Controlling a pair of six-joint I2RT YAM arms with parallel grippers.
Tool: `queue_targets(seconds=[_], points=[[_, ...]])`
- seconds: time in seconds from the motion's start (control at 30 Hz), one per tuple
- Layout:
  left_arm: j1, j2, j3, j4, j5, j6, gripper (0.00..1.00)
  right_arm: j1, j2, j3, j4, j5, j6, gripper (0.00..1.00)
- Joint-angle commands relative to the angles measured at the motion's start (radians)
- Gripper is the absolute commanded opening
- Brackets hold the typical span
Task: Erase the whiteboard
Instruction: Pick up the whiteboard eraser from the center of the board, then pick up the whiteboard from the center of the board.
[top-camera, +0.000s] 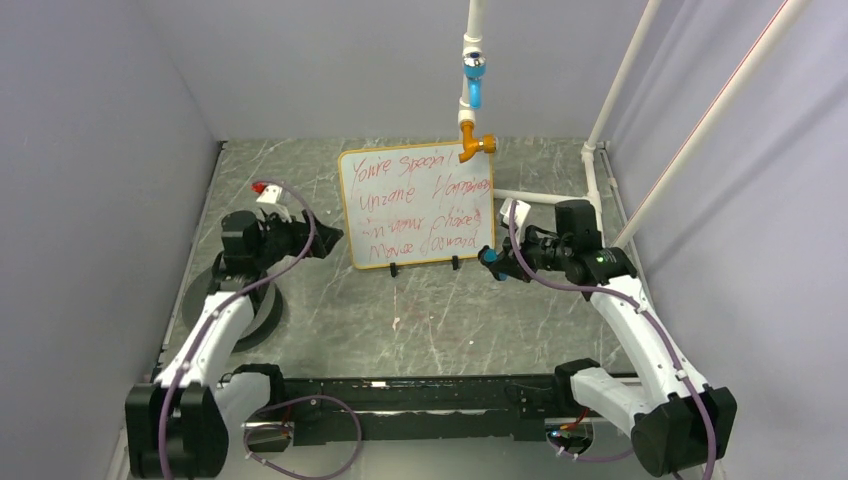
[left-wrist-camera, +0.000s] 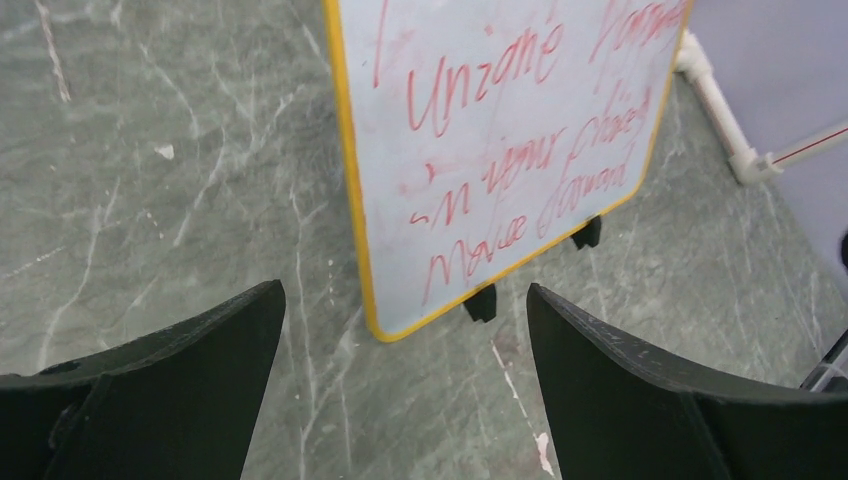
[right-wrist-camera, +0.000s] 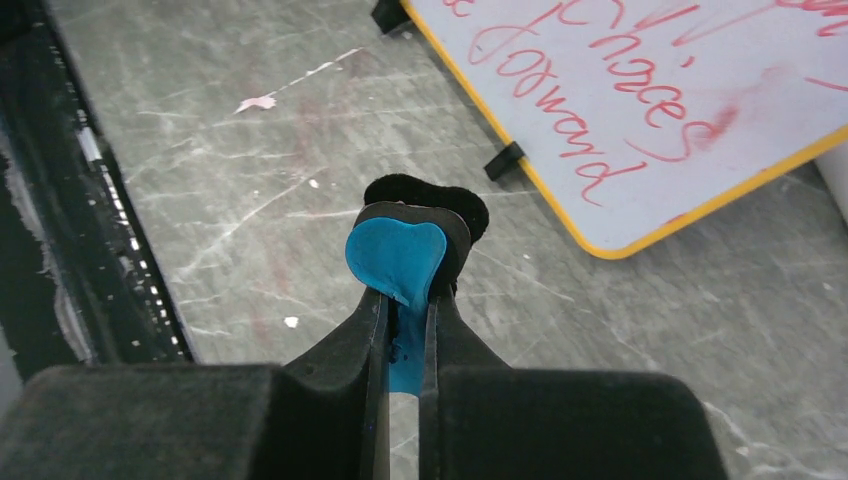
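Observation:
My left gripper is to grab the whiteboard (top-camera: 417, 205) by the nearest yellow-framed side edge, so the whiteboard's written side stays free for the eraser to wipe.
The whiteboard (top-camera: 417, 205) stands upright on two black clip feet at the middle back of the table, yellow-framed and covered in red handwriting. It also shows in the left wrist view (left-wrist-camera: 500, 150) and the right wrist view (right-wrist-camera: 660, 100). My left gripper (top-camera: 333, 238) is open and empty just left of the board's lower left corner; its fingers (left-wrist-camera: 180, 380) frame that corner. My right gripper (top-camera: 490, 260) is shut on the small blue-and-black eraser (right-wrist-camera: 405, 255), held just off the board's lower right corner, not touching the board.
A white pipe with a blue and an orange fitting (top-camera: 473, 90) hangs down behind the board's top right corner. White pipes (top-camera: 600, 160) run along the right side. A black rail (top-camera: 400, 400) lies across the table's near edge.

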Motion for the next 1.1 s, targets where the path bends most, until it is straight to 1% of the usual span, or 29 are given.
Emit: queue_targets(seconds=[0.0,0.1,0.27,0.4,0.5,0.63,0.8,0.83,0.87,0.97,1.07], points=[[0.005,0.138,0.054,0.115,0.057,0.045,0.94,-0.007,-0.025,-0.015,-0.005,-0.116,0.010,0.00],[0.005,0.233,0.058,0.182,0.089,0.065,0.94,-0.006,-0.002,-0.003,-0.017,-0.111,0.005,0.00],[0.005,0.463,0.095,0.419,0.273,0.013,0.88,-0.005,0.006,-0.007,-0.024,-0.106,-0.004,0.00],[0.005,0.611,0.141,0.527,0.372,-0.044,0.78,-0.006,0.000,-0.009,-0.026,-0.097,-0.011,0.00],[0.005,0.682,0.160,0.599,0.397,-0.071,0.71,-0.009,-0.001,-0.010,-0.027,-0.096,-0.015,0.00],[0.002,0.760,0.197,0.663,0.436,-0.111,0.59,-0.011,0.010,-0.009,-0.031,-0.100,-0.021,0.00],[-0.002,0.825,0.205,0.813,0.495,-0.196,0.41,-0.012,0.021,-0.009,-0.033,-0.091,-0.027,0.00],[-0.002,0.841,0.206,0.837,0.504,-0.209,0.35,-0.013,0.022,-0.009,-0.033,-0.091,-0.028,0.00],[-0.002,0.854,0.211,0.852,0.514,-0.223,0.25,-0.016,0.023,-0.009,-0.033,-0.091,-0.028,0.00],[-0.002,0.879,0.212,0.927,0.529,-0.271,0.00,-0.022,0.025,-0.011,-0.037,-0.094,-0.030,0.00],[-0.001,0.855,0.207,0.972,0.528,-0.307,0.00,-0.029,0.023,-0.009,-0.042,-0.102,-0.033,0.00]])
